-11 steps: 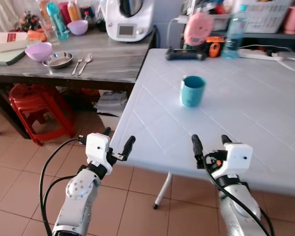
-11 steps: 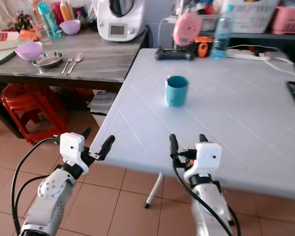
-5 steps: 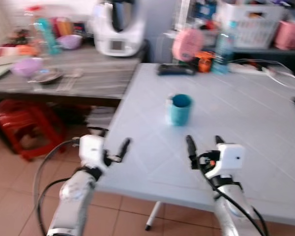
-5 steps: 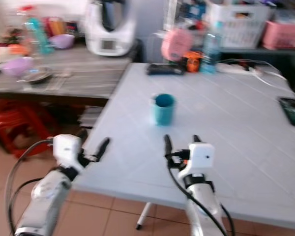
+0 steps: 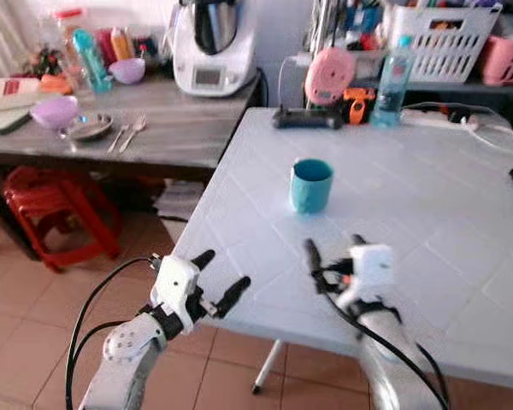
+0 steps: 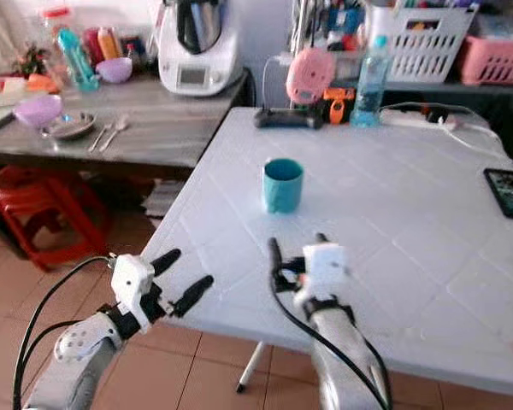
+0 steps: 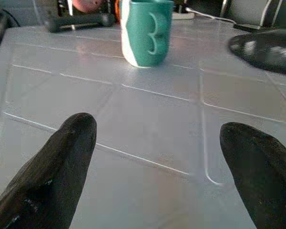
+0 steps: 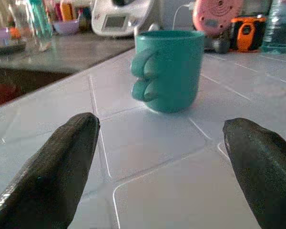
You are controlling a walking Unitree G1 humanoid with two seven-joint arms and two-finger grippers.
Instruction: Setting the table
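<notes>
I should use my right gripper to grab the teal mug by its handle (image 8: 142,76) next, so that I can move the mug (image 8: 169,70) for setting the table.
A teal mug (image 5: 311,184) stands upright on the white table (image 5: 427,213), its handle facing my grippers. My right gripper (image 5: 335,248) hovers open over the table's near part, a short way in front of the mug, with nothing between its fingers. In the right wrist view the mug (image 8: 169,70) sits straight ahead between the black fingers (image 8: 52,167). My left gripper (image 5: 222,272) is open at the table's near left edge. From there the mug (image 7: 147,32) appears farther off, beyond the fingers (image 7: 57,181).
A grey counter (image 5: 188,120) to the left holds a purple bowl (image 5: 53,111), a steel bowl (image 5: 90,128), cutlery (image 5: 128,132) and a white appliance (image 5: 209,43). Red stools (image 5: 56,201) stand under it. A water bottle (image 5: 392,73), a pink fan (image 5: 327,75) and cables line the table's far edge.
The camera has shifted and the picture is sharp again. My left gripper has moved right, closer to the table's edge. Both grippers stay open; the mug has not moved.
</notes>
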